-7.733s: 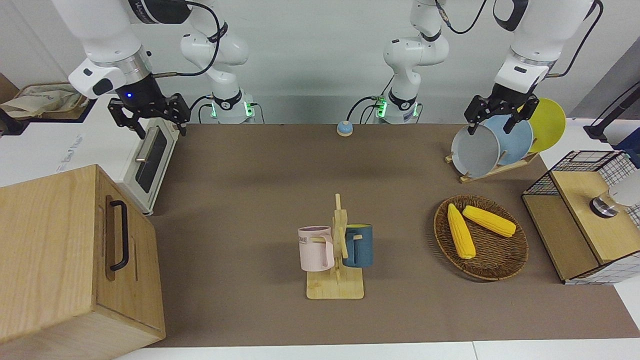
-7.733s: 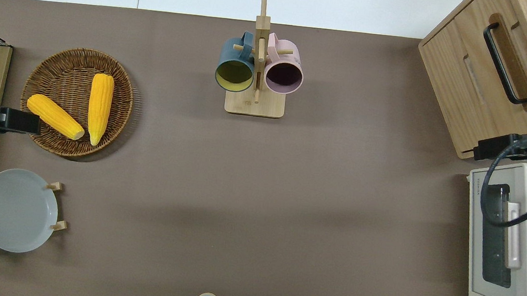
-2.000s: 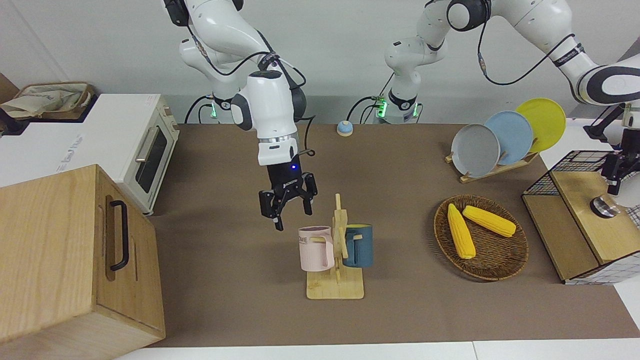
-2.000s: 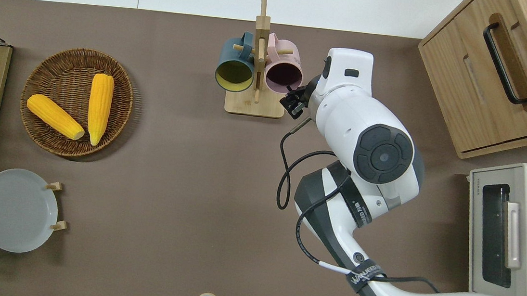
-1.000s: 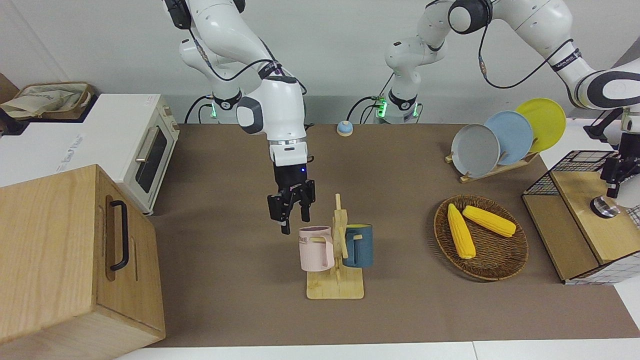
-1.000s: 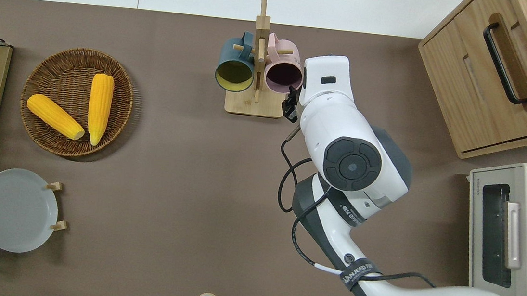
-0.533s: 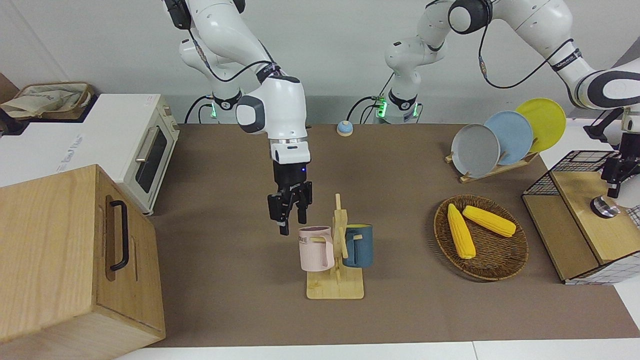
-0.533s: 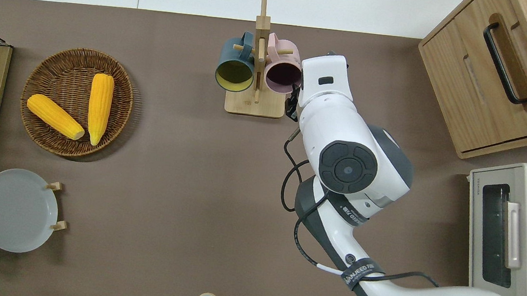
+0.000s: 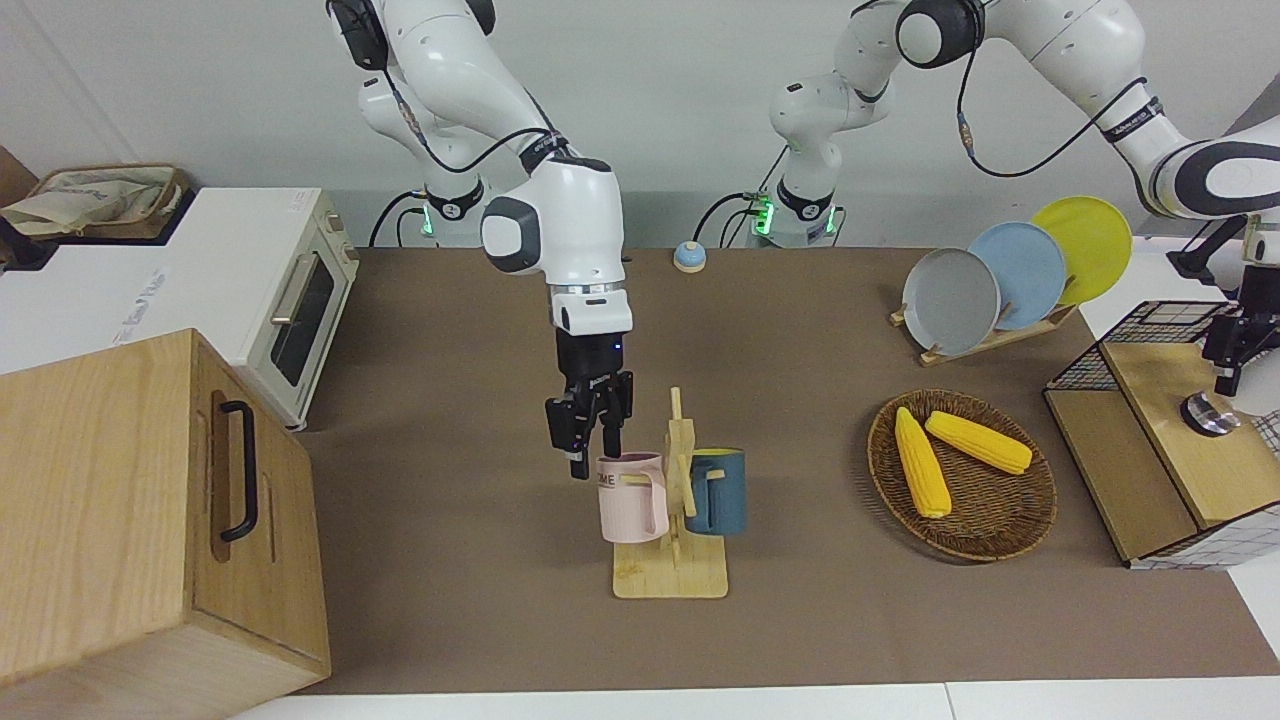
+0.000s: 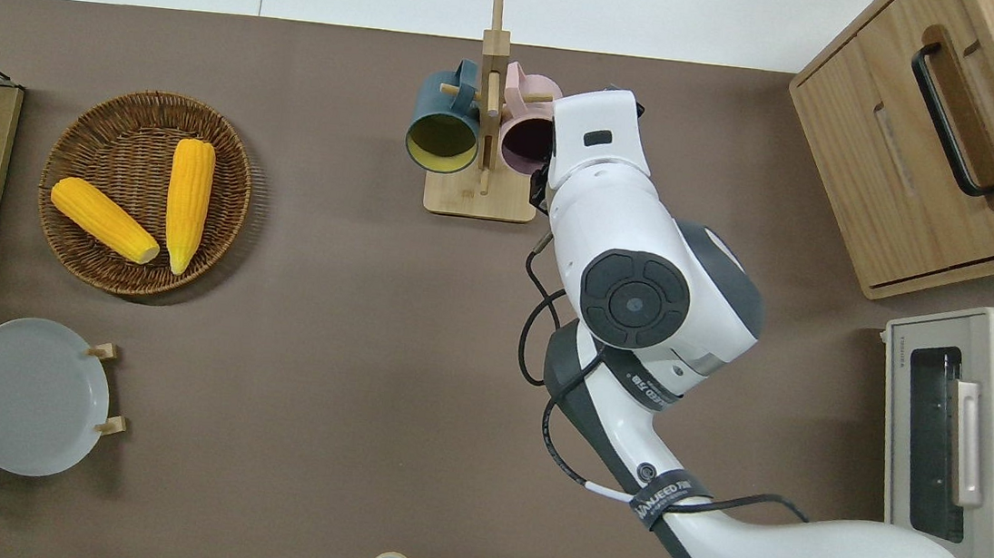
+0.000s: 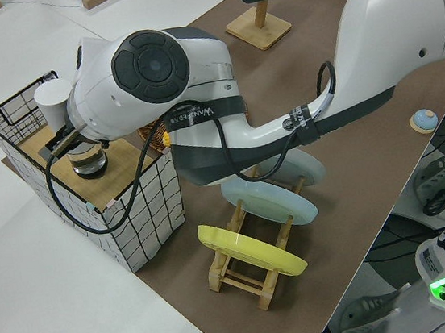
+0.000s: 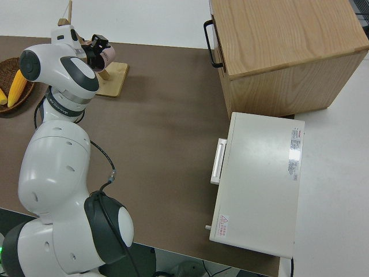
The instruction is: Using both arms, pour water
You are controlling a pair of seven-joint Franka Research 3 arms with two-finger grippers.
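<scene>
The pink mug's handle is threaded on a wooden peg of the rack (image 9: 637,479), so the robot's right gripper next needs to grab the mug by its open rim (image 9: 614,461).
A pink mug (image 9: 630,500) and a dark blue mug (image 9: 722,492) hang on a wooden mug rack (image 9: 670,578) midway along the table, on the side farther from the robots. My right gripper (image 9: 594,450) is open at the pink mug's rim. One finger is outside the wall and the other is at the mouth. In the overhead view the wrist hides the fingers and part of the pink mug (image 10: 522,136). My left gripper (image 9: 1232,360) hangs over a wire-sided wooden box (image 9: 1150,330) at the left arm's end of the table, at the side of a white and metal vessel (image 11: 83,155).
A wicker basket (image 9: 1000,545) with two corn cobs lies beside the box. A plate rack (image 9: 985,340) with three plates stands nearer the robots. A wooden cabinet (image 9: 120,500) and a toaster oven (image 9: 290,320) fill the right arm's end. A small blue bell (image 9: 688,257) sits between the arm bases.
My right gripper has moved sideways toward the pink mug and dropped, so its fingers now straddle the rim. The left arm has hardly moved and is still at the wire box.
</scene>
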